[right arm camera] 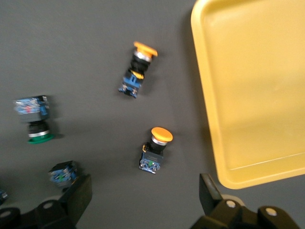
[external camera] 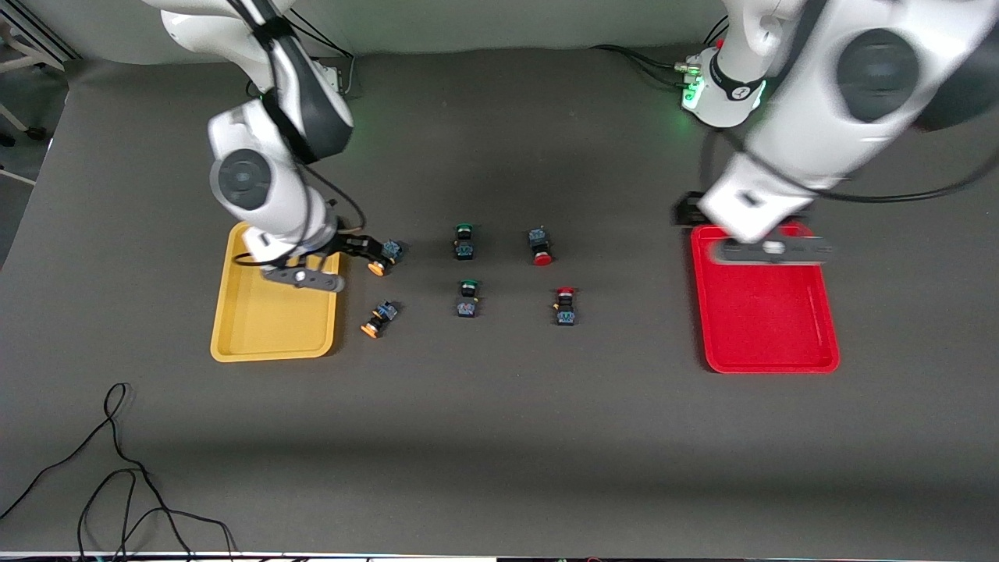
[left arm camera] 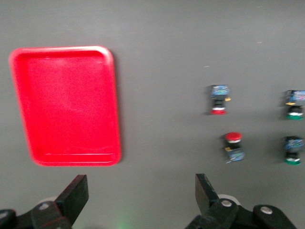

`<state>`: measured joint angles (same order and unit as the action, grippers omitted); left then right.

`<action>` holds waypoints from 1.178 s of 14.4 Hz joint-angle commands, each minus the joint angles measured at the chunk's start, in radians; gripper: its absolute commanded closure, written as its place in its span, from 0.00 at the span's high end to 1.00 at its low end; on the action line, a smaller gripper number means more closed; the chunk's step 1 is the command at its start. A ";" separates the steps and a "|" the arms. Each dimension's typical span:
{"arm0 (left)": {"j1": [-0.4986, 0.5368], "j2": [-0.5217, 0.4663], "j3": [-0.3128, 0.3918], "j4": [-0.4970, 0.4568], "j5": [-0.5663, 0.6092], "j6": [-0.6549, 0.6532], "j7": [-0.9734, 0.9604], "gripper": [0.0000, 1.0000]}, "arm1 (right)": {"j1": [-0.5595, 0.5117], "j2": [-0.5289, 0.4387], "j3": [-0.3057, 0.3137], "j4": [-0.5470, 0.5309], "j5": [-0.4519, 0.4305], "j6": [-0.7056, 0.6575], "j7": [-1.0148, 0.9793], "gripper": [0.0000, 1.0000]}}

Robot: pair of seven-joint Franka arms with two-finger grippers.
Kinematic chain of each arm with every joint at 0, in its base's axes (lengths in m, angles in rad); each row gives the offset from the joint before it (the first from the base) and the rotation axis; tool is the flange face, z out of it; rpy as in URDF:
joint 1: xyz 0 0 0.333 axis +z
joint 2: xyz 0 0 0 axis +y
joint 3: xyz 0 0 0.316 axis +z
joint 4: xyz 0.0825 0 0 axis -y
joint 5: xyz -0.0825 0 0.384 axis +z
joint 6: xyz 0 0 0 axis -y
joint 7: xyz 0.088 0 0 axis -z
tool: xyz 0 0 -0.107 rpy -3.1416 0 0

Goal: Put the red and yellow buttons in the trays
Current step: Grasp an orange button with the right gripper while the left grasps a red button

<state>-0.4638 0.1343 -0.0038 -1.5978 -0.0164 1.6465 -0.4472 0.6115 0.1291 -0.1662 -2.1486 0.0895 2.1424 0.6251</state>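
The yellow button needs to go in the yellow tray (external camera: 273,328), so my right gripper should grab the button by its black body (external camera: 385,259) next.
Two yellow buttons lie on their sides beside the yellow tray (external camera: 273,328): one (external camera: 382,257) farther from the front camera, one (external camera: 378,318) nearer. My right gripper (external camera: 360,247) hangs open low beside the farther one (right arm camera: 154,151), which lies just off its fingertips (right arm camera: 207,190); the second yellow button (right arm camera: 137,67) lies past it. Two red buttons (external camera: 540,247) (external camera: 565,306) lie toward the red tray (external camera: 769,320). My left gripper (external camera: 687,211) is open and empty over bare table at the red tray's corner (left arm camera: 112,155). Both red buttons (left arm camera: 219,99) (left arm camera: 233,145) show ahead of my left gripper (left arm camera: 140,193).
Two green-capped buttons (external camera: 464,240) (external camera: 467,298) lie between the yellow and red ones. A black cable (external camera: 117,468) loops over the table near the front camera. The yellow tray's rim (right arm camera: 205,95) runs close beside the right gripper (right arm camera: 143,193).
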 commanded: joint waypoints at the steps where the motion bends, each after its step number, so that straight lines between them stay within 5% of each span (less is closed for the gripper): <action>1: -0.129 0.016 0.019 -0.019 -0.011 0.067 -0.126 1.00 | 0.057 -0.025 -0.013 -0.123 0.003 0.115 0.092 1.00; 11: -0.374 0.094 0.019 -0.096 -0.028 0.292 -0.334 1.00 | 0.076 0.147 -0.012 -0.255 0.012 0.464 0.142 1.00; 17: -0.411 0.177 0.019 -0.352 -0.010 0.642 -0.344 1.00 | 0.076 0.175 -0.012 -0.255 0.018 0.472 0.156 0.98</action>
<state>-0.8409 0.3061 -0.0035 -1.8676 -0.0325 2.2042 -0.7717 0.6690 0.2917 -0.1668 -2.4068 0.0943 2.5946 0.7491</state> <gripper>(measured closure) 0.000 0.000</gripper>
